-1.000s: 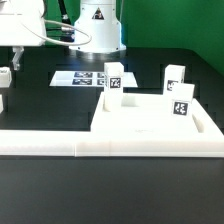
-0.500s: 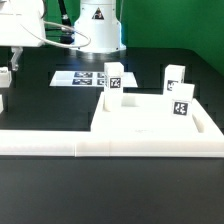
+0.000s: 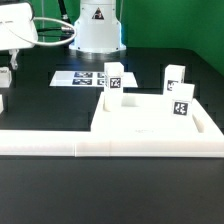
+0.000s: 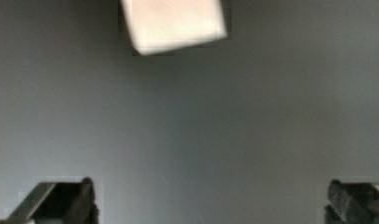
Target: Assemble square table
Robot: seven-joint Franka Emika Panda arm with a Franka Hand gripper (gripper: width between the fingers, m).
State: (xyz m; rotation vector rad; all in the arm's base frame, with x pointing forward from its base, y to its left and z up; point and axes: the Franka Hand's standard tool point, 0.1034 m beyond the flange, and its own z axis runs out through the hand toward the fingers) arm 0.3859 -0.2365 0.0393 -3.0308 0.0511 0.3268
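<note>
The gripper picks up the small white piece by its square body (image 4: 173, 22) next, to fit another leg onto the flat white panel.
The square table's flat white panel (image 3: 140, 122) lies in the middle of the black table. Three short white tagged legs stand upright at it: one at its back left (image 3: 113, 77), one at the back right (image 3: 175, 75), one nearer on the right (image 3: 181, 103). Two more small white pieces (image 3: 4, 75) show at the exterior view's left edge. My gripper (image 3: 13, 62) hangs above that left edge, away from the panel. In the wrist view my gripper (image 4: 211, 205) is open with only dark tabletop between its fingertips (image 4: 61, 205); a white piece (image 4: 173, 25) lies apart from them.
A long low white L-shaped rail (image 3: 60, 145) runs along the front of the panel and up its right side. The marker board (image 3: 82, 77) lies flat behind the panel. The robot's base (image 3: 95, 25) stands at the back.
The hand has shifted a little toward the exterior view's left. The jaws stay open and the parts have not moved.
</note>
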